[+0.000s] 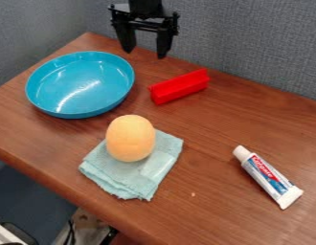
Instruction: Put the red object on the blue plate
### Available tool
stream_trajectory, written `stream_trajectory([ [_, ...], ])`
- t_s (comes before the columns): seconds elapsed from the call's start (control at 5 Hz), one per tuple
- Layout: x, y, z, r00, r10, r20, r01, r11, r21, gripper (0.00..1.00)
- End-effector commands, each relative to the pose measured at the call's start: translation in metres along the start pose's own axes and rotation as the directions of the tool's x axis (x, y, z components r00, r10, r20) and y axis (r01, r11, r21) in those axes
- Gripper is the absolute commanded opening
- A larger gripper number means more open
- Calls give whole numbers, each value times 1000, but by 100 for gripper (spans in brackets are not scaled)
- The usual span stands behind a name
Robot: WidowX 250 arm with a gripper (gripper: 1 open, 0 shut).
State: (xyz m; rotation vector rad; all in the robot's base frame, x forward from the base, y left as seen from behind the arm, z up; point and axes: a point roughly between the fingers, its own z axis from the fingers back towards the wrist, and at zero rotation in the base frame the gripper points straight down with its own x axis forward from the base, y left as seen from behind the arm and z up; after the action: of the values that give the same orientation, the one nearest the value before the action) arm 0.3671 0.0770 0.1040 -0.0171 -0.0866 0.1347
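My gripper is to put the red object on the blue plate (80,83), so next it needs to grab the object across its long body (179,86).
The red object (181,85) is a small elongated block lying flat on the brown table (237,115), right of the blue plate (80,83). The plate is a wide turquoise dish at the table's left, with nothing in it. My black gripper (146,46) hangs above the table's far edge, behind and to the upper left of the red block, well apart from it. Its two fingers (124,40) point downward and are spread apart, with nothing between them.
An orange ball (130,137) rests on a light teal cloth (132,163) in the front middle. A white toothpaste tube (268,176) with red markings lies at the front right. A grey wall stands behind the table.
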Motion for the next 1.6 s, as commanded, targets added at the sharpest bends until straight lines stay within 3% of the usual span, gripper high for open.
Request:
stream_trajectory([
  [0.0, 13, -4, 7, 999, -31, 42, 31, 999, 9, 100],
  [0.2, 18, -13, -6, 996, -89, 25, 89, 996, 5, 100],
  [0.6, 27, -42, -29, 978, -210, 2, 210, 978, -5, 100],
  [1.0, 34, -49, -54, 974, -222, -37, 222, 975, -12, 100],
  [1.4, 32, -46, -66, 975, -212, -70, 212, 977, -6, 100],
])
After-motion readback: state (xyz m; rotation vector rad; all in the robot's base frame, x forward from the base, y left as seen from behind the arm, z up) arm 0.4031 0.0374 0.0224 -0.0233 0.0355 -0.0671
